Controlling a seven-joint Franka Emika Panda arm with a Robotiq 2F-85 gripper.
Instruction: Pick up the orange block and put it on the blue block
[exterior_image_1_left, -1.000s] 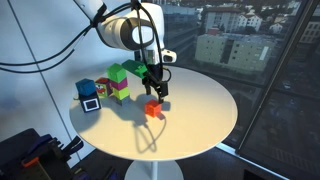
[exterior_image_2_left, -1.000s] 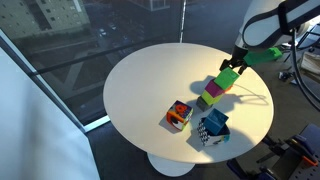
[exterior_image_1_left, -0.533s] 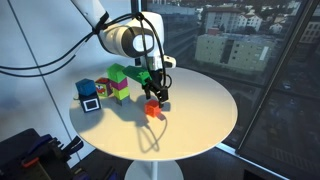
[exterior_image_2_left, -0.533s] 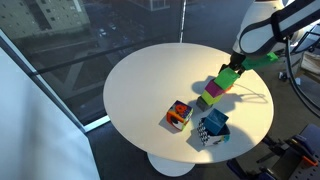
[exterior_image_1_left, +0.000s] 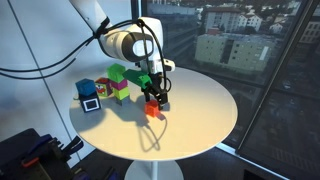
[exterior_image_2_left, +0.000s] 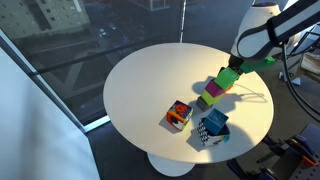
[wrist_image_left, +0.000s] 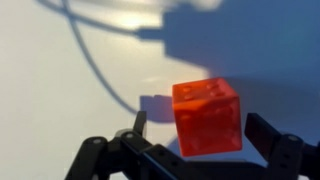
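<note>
The orange block (exterior_image_1_left: 153, 110) (wrist_image_left: 207, 117) sits between my open fingers, one on either side, and closing now would catch it, so it is time for my gripper to close.
The orange block (exterior_image_1_left: 153, 110) rests on the round white table (exterior_image_1_left: 200, 115). In the wrist view the orange block (wrist_image_left: 207, 117) sits between my two fingers, with gaps on both sides. My gripper (exterior_image_1_left: 154, 98) is open and hangs just over it; it also shows in the wrist view (wrist_image_left: 202, 130) and in an exterior view (exterior_image_2_left: 238, 62). The blue block (exterior_image_1_left: 89, 96) stands at the table's edge, apart from my gripper, and has white markings in an exterior view (exterior_image_2_left: 213, 128). The orange block is hidden in that view.
Lime-green cubes (exterior_image_1_left: 124, 72) and a magenta cube (exterior_image_1_left: 120, 91) stand between the orange and blue blocks; they also show in an exterior view (exterior_image_2_left: 228, 80) (exterior_image_2_left: 214, 90). A multicoloured cube (exterior_image_2_left: 179, 115) sits by the blue block. Cables hang in the air from my arm.
My gripper has come down a little closer over the orange block. The blocks have not moved.
</note>
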